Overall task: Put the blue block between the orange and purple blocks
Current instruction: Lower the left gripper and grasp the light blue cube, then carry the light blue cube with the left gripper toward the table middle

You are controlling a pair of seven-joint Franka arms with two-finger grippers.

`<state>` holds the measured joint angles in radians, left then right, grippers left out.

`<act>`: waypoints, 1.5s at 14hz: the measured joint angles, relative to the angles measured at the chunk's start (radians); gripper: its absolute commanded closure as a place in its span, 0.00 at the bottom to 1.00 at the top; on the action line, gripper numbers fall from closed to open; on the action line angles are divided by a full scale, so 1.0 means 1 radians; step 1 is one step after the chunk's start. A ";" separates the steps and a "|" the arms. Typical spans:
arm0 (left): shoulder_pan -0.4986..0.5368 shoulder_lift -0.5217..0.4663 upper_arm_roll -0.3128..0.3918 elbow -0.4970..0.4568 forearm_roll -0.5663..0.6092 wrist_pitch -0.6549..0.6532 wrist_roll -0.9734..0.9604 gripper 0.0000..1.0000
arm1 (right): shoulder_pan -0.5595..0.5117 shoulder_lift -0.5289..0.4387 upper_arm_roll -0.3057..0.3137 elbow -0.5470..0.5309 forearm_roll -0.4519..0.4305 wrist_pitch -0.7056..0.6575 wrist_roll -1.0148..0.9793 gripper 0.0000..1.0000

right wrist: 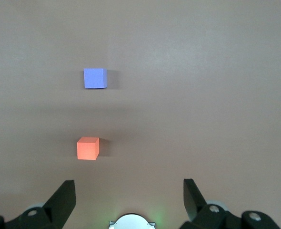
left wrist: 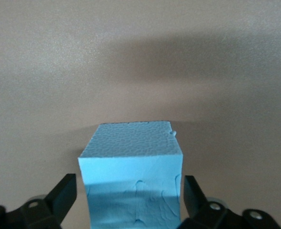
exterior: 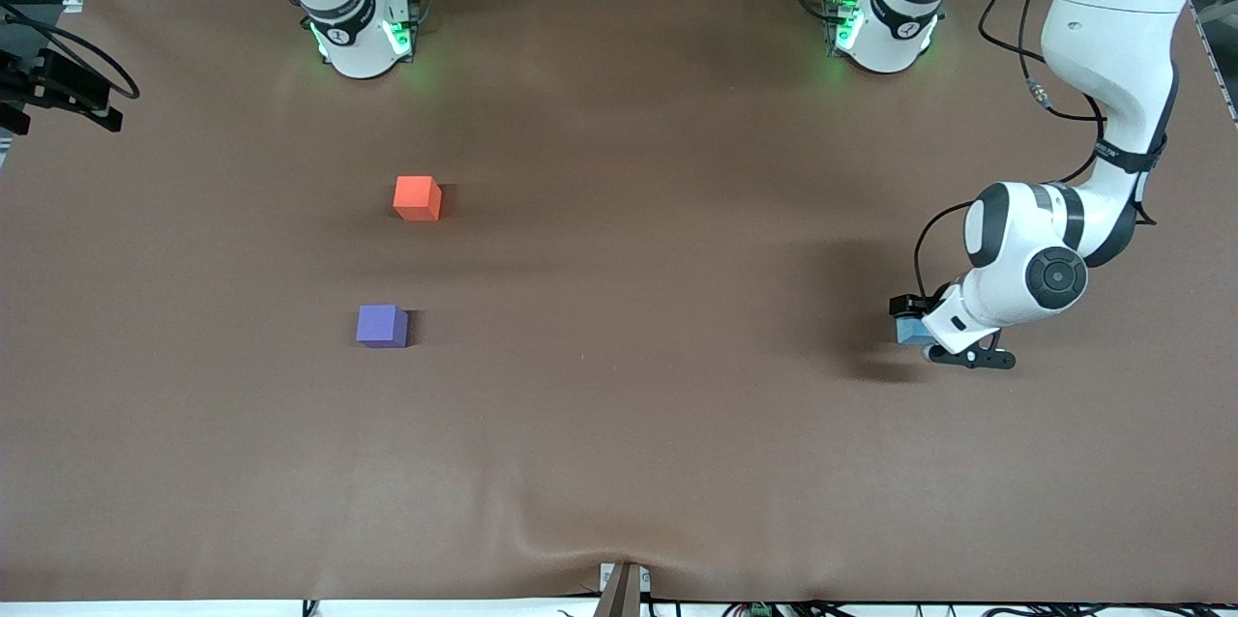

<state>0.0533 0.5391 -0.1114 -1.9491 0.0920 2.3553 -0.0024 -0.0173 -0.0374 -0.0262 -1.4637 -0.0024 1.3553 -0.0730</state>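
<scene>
The left gripper needs to fill the gap between the orange and purple blocks, so it should next grab the light blue block (exterior: 910,331) by its opposite sides.
The light blue block (exterior: 910,331) (left wrist: 131,157) rests on the brown table toward the left arm's end. My left gripper (exterior: 921,333) (left wrist: 129,195) is down around it, one black finger on each side. The jaws are open, with a thin gap showing on at least one side. The orange block (exterior: 418,198) (right wrist: 88,148) and the purple block (exterior: 382,325) (right wrist: 95,78) sit apart toward the right arm's end, the purple one nearer the front camera. My right gripper (right wrist: 129,195) waits high over its own base, open and holding nothing. It is partly in the front view.
The brown table cover (exterior: 638,385) has a wrinkle at its near edge by a bracket (exterior: 621,590). The two arm bases (exterior: 358,27) (exterior: 882,22) stand along the back edge. My black right gripper (exterior: 58,90) juts in at the right arm's end.
</scene>
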 measured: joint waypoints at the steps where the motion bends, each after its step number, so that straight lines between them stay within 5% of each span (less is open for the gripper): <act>1: 0.000 0.001 0.000 0.002 0.000 0.005 0.000 0.50 | 0.000 0.000 0.000 0.000 0.000 0.000 0.000 0.00; 3: 0.000 0.001 0.000 0.011 0.000 0.014 0.000 1.00 | 0.000 0.000 0.000 0.000 0.000 0.000 0.000 0.00; 10: 0.000 -0.057 -0.012 0.070 0.000 -0.005 -0.037 1.00 | 0.000 0.000 0.000 0.000 0.000 0.000 0.000 0.00; 18: -0.048 -0.116 -0.277 0.107 0.000 -0.126 -0.467 1.00 | -0.001 0.000 -0.001 0.000 0.000 -0.001 0.000 0.00; 21: -0.201 -0.087 -0.306 0.184 0.000 -0.173 -0.681 1.00 | -0.001 0.001 -0.001 0.000 0.000 -0.001 -0.001 0.00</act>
<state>-0.1477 0.4523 -0.4174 -1.7646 0.0920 2.1821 -0.6837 -0.0184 -0.0363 -0.0276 -1.4634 -0.0023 1.3541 -0.0738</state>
